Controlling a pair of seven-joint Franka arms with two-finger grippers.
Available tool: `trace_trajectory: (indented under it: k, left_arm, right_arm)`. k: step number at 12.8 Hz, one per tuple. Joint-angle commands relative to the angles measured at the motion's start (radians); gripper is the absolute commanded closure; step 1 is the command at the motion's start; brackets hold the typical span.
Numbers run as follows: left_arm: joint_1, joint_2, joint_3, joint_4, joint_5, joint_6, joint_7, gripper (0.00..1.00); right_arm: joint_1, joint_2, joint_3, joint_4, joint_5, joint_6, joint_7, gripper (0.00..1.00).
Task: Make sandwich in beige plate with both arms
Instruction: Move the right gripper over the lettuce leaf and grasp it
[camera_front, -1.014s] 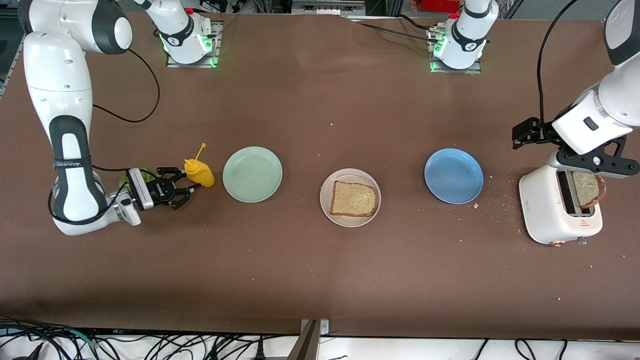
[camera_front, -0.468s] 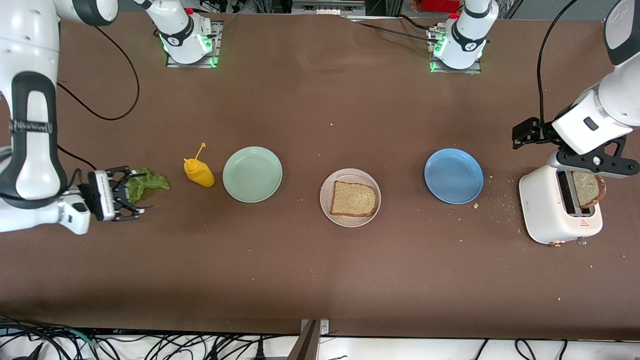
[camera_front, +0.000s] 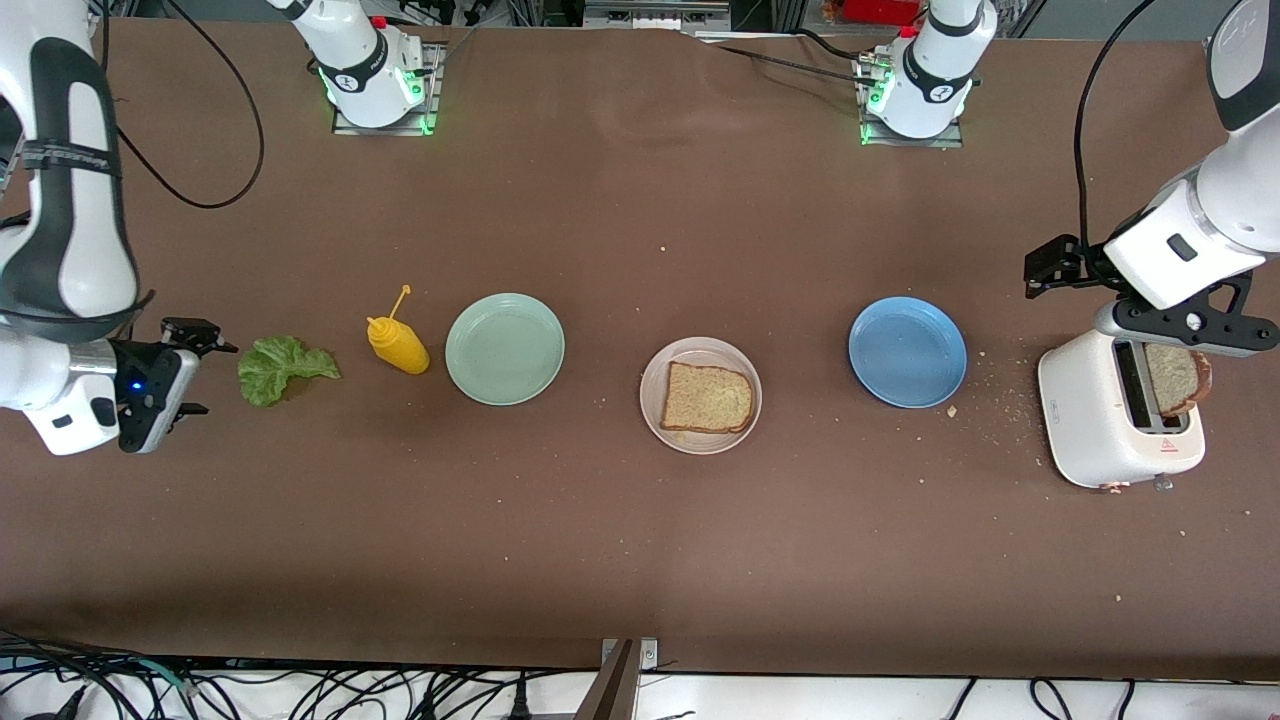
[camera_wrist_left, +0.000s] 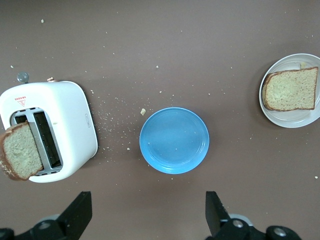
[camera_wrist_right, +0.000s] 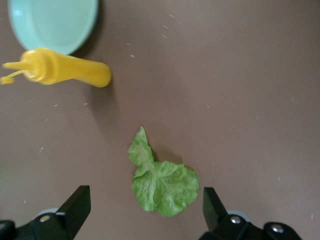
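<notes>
The lettuce leaf should go on the bread in the beige plate (camera_front: 652, 420), so my right gripper will first grab the leaf by its middle (camera_front: 281, 360) next, and then I will lay it there.
The beige plate (camera_front: 652, 420) sits mid-table with one brown bread slice (camera_front: 708, 398) lying flat on it. Another slice (camera_front: 1175, 378) stands in the white toaster (camera_front: 1118, 420) at the left arm's end. A green lettuce leaf (camera_front: 283, 368) lies on the table at the right arm's end. My right gripper (camera_front: 200, 367) hovers open beside the leaf with nothing between its fingers; in the right wrist view the leaf (camera_wrist_right: 162, 187) lies between the open fingertips and lower. My left gripper (camera_front: 1045, 265) hangs open and empty above the table between the blue plate and the toaster.
A yellow mustard bottle (camera_front: 398, 345) stands between the lettuce and a mint-green plate (camera_front: 505, 348). A blue plate (camera_front: 907, 351) lies between the beige plate and the toaster. Crumbs are scattered around the toaster.
The right gripper has drawn away from the mustard bottle toward its own end of the table, widening its fingers and uncovering the lettuce leaf. The left arm has stayed still.
</notes>
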Motion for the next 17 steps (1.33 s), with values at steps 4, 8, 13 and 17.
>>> trace_trajectory:
  k: [4,8,13,17]
  left_arm:
    - [0.001,-0.004,0.0,0.009,-0.007,-0.021,-0.006,0.0]
    - [0.001,-0.004,0.0,0.009,-0.007,-0.021,-0.004,0.0]
    - [0.001,-0.004,0.0,0.009,-0.007,-0.021,-0.007,0.0]
    - [0.001,-0.004,0.0,0.009,-0.007,-0.021,-0.007,0.0]
  right_arm:
    - [0.007,-0.128,0.055,-0.313,-0.173,0.305,0.555,0.0]
    - [0.005,-0.116,0.079,-0.462,-0.266,0.443,0.734,0.0]
    - [0.005,-0.039,0.079,-0.456,-0.287,0.526,0.738,0.0]
    - [0.005,0.017,0.079,-0.455,-0.306,0.593,0.737,0.0]
